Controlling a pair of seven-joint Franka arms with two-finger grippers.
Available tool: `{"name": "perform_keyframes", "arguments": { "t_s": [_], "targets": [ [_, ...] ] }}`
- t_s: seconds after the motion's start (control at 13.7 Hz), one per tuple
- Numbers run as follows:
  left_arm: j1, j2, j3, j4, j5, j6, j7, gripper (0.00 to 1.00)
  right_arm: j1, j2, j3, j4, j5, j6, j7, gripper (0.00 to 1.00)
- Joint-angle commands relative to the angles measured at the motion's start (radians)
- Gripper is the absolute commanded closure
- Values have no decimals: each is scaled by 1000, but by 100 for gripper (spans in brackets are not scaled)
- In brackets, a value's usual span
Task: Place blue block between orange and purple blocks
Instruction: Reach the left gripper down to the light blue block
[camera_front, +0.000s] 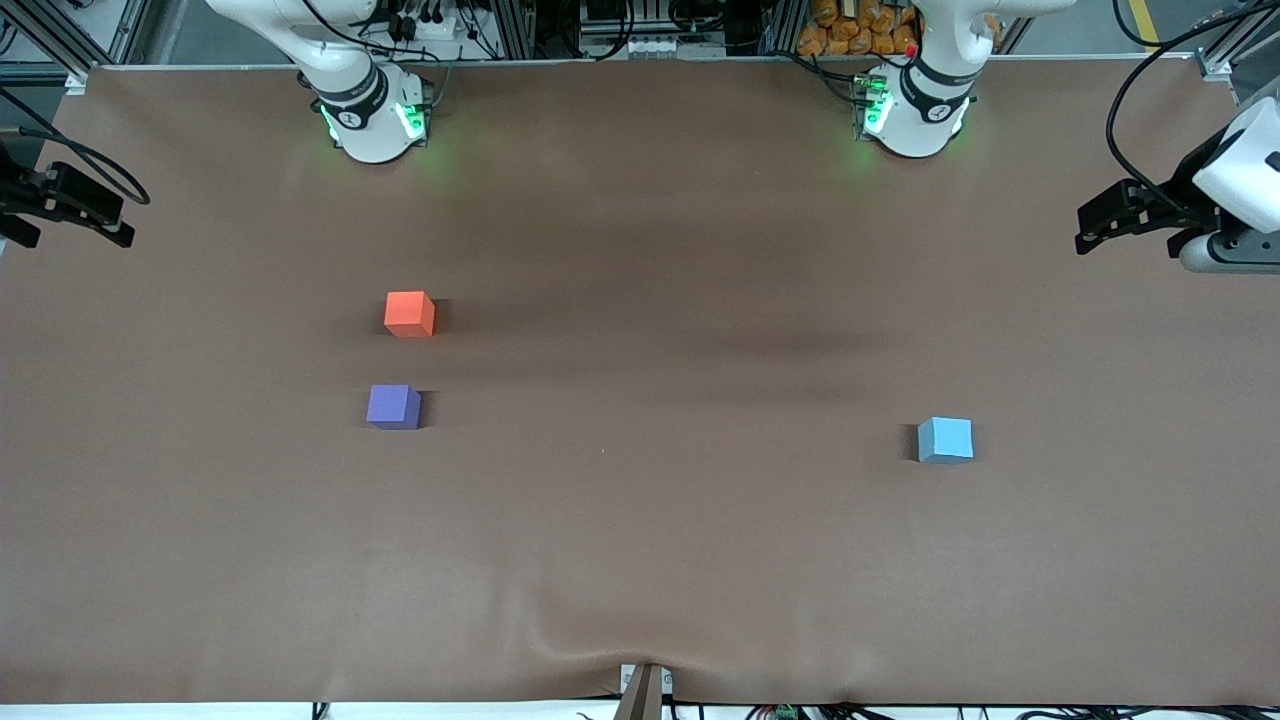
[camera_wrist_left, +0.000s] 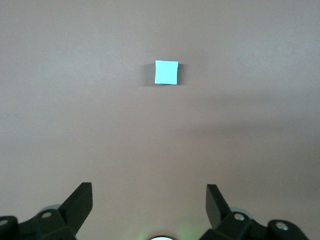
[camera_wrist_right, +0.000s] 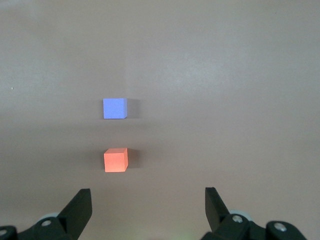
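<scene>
The robot's left gripper will next take hold of the blue block (camera_front: 945, 439) by its opposite sides, to put it between the orange and purple blocks.
The blue block (camera_front: 945, 439) is a light sky-blue cube lying alone toward the left arm's end of the table; it also shows in the left wrist view (camera_wrist_left: 166, 72). The orange block (camera_front: 409, 313) and the purple block (camera_front: 393, 407) lie toward the right arm's end, the purple one nearer the front camera, with a gap of about one cube between them. Both show in the right wrist view, orange (camera_wrist_right: 116, 160) and purple (camera_wrist_right: 114, 108). My left gripper (camera_wrist_left: 149, 192) is open and empty, high above the table, short of the blue block. My right gripper (camera_wrist_right: 148, 195) is open and empty, high above the table, short of the orange block.
The brown table cover (camera_front: 640, 520) has a wrinkle at its front edge. My black grippers with cables are held above the table at both table ends, one at the right arm's end (camera_front: 65, 200) and one at the left arm's end (camera_front: 1140, 215). The arm bases (camera_front: 370, 120) (camera_front: 915, 110) stand along the back edge.
</scene>
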Motion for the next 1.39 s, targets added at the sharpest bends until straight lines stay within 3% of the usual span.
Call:
{"name": "perform_keyframes", "arguments": {
  "t_s": [0.0,0.15,0.44,0.95,1.09,1.31],
  "targets": [
    [-2,6,7,8,-14,0,21,0,-27,-12,14,-5,20,-12,2,0],
    [-5,36,5,34,-14,0,7,0,-27,-12,14,-5,20,-12,2,0],
    [-15,240,5,72,-19,26,-72,0,-31,-12,15,-5,21,-11,2,0],
    [-2,639,5,57,20,420,-85,0,-37,-10,14,-5,35,-9,0,0],
    [-20,714,5,54,14,521,-95,0,-54,-10,10,-5,63,-9,-1,0],
    [-28,748,5,49,20,578,-128,0,-54,-10,10,-5,61,-12,-3,0]
  ]
}}
